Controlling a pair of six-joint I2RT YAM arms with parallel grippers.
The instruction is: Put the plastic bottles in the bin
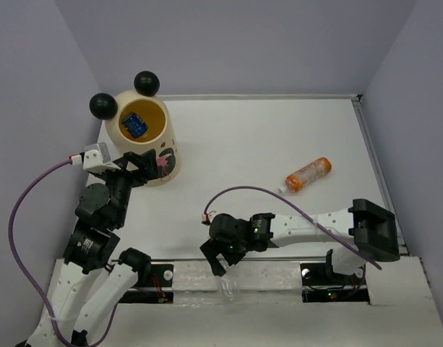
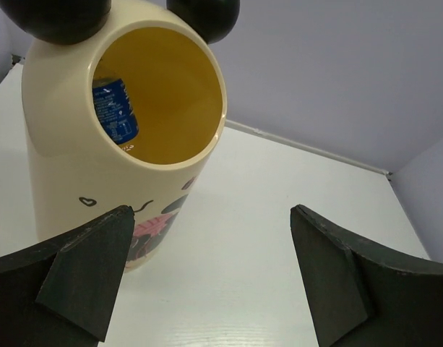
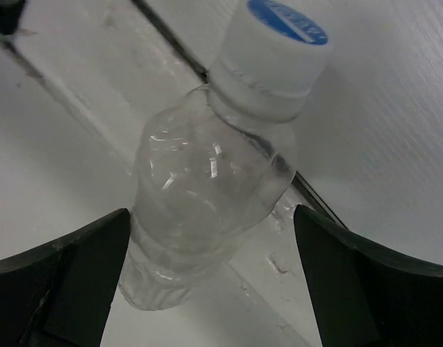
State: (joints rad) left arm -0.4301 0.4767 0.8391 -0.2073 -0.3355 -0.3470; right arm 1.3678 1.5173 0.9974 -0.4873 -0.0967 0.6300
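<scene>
The right gripper grabs the clear bottle's upper body just below the white cap (image 1: 225, 272) next, so the bottle's base stays free to enter the bin first.
The cream bin (image 1: 162, 148) with two black ball ears stands at the back left. A blue-labelled bottle (image 1: 133, 124) lies inside it, and the left wrist view shows that bottle (image 2: 114, 108) against the bin's inner wall (image 2: 170, 87). My left gripper (image 1: 144, 166) is open and empty beside the bin's front, over bare table (image 2: 210, 275). An orange bottle (image 1: 308, 174) lies on the table at mid right. A clear crinkly bottle (image 3: 207, 188) with a white cap lies at the near edge (image 1: 228, 286). My right gripper (image 1: 215, 264) is open and straddles it (image 3: 210, 278) without gripping.
A whitish rail (image 1: 279, 278) runs along the near edge between the arm bases, under the clear bottle. Purple cables (image 1: 19, 210) loop off both wrists. Grey walls close the table on three sides, with a raised edge strip (image 1: 373, 159) at the right.
</scene>
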